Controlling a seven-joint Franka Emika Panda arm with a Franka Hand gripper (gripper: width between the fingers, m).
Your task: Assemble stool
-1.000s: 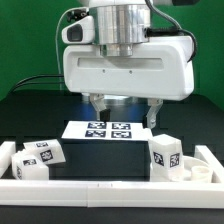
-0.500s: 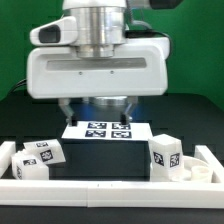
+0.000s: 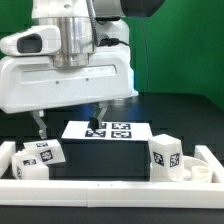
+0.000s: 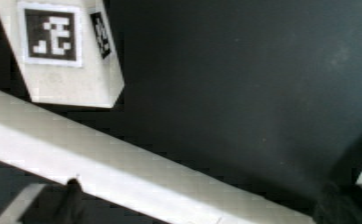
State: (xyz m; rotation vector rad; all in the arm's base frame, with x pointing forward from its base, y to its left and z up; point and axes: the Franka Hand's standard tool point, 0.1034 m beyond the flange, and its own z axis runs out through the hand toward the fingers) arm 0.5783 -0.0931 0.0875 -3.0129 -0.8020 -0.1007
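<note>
I should grab the leg beside the white bar by the leg's tagged square body to assemble the stool.
My gripper hangs open and empty above the table, left of the middle in the exterior view, its two dark fingers wide apart. Two chunky white stool legs with tags lie at the exterior view's left, just below and in front of the gripper. A third leg stands at the right. In the wrist view a tagged leg lies beside a long white rail. The round disc seat is in view at the exterior view's right, by the third leg.
The marker board lies flat on the black table behind the legs. White frame rails run along the front and both sides. The round disc seat sits by the right rail.
The gripper has swung to the exterior view's left and grown larger in that view, from above the marker board to above the left legs. Its fingers stay open. The parts have not moved.
</note>
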